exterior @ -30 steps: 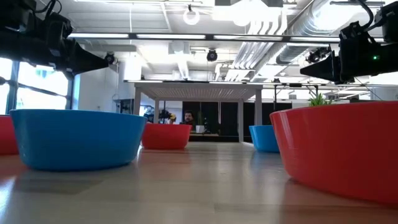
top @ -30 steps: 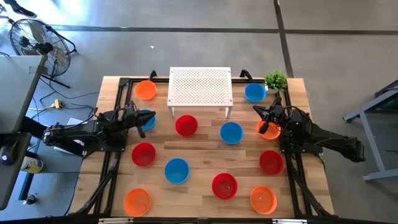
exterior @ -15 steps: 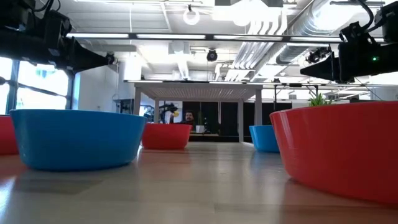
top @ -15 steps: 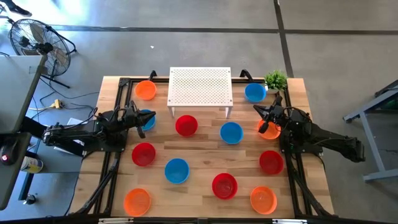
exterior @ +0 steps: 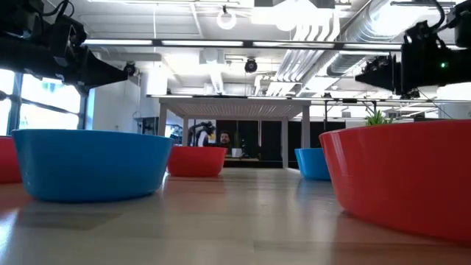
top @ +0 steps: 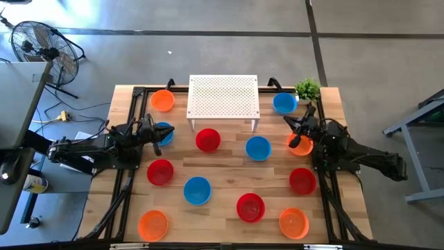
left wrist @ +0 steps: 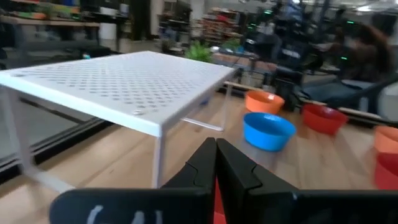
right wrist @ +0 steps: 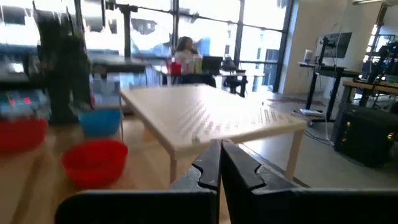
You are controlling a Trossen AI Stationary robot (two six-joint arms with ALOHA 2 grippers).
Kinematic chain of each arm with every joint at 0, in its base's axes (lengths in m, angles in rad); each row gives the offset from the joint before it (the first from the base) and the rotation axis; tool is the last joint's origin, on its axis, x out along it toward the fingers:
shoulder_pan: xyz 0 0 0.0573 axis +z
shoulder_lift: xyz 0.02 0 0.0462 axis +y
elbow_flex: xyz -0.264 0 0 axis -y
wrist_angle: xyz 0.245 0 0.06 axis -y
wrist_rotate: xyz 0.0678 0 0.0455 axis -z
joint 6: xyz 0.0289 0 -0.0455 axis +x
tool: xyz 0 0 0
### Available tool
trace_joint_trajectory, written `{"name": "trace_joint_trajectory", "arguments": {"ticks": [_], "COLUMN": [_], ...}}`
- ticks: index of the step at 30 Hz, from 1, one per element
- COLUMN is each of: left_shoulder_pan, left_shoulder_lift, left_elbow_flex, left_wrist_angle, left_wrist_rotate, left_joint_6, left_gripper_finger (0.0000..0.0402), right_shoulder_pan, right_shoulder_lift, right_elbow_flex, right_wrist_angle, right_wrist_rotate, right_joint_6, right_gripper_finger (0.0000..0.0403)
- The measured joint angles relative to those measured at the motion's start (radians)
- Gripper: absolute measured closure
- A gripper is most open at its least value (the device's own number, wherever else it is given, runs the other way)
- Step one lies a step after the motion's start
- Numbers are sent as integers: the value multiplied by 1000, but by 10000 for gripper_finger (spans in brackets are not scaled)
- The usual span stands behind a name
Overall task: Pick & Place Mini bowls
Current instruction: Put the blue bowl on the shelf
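Note:
I need to place the blue mini bowl on the white stand, so my right gripper should grab it by its rim (top: 258, 137) next.
About a dozen red, blue and orange mini bowls stand upright on their bases across the wooden table (top: 229, 173). My left gripper (top: 154, 132) is shut and hovers above a blue bowl (top: 165, 132) at the table's left side. My right gripper (top: 297, 132) is also shut and hovers above an orange bowl (top: 301, 144) at the right side. In the left wrist view the shut fingers (left wrist: 216, 163) point toward a blue bowl (left wrist: 267, 130) and an orange bowl (left wrist: 264, 101). In the right wrist view the shut fingers (right wrist: 221, 160) point toward the white perforated stand.
A white perforated stand (top: 223, 97) stands on thin legs at the far middle of the table, with a small green plant (top: 307, 89) at the far right corner. Black rails (top: 125, 180) run along the left and right sides. A fan (top: 35, 42) stands off the table.

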Motion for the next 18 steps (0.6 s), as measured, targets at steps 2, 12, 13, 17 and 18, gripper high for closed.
{"name": "trace_joint_trajectory", "arguments": {"ticks": [2, 12, 13, 17, 18], "left_shoulder_pan": [0, 0, 0, 0, 0], "left_shoulder_lift": [0, 0, 0, 0, 0], "left_elbow_flex": [0, 0, 0, 0, 0], "left_wrist_angle": [-3, -2, -2, -2, -2], "left_wrist_rotate": [32, 50, 50, 50, 50], "left_joint_6": [0, 0, 0, 0, -1], "left_gripper_finger": [392, 392, 392, 392, 392], "right_shoulder_pan": [0, 29, 41, 118, 143], "right_shoulder_lift": [0, 55, 82, 246, 293], "right_elbow_flex": [0, 124, 157, 276, 301], "right_wrist_angle": [46, 120, 78, -91, -119], "right_wrist_rotate": [-2, -191, -179, -117, -89], "right_joint_6": [62, 55, 44, 37, 36], "right_gripper_finger": [402, 403, 403, 403, 403]}}
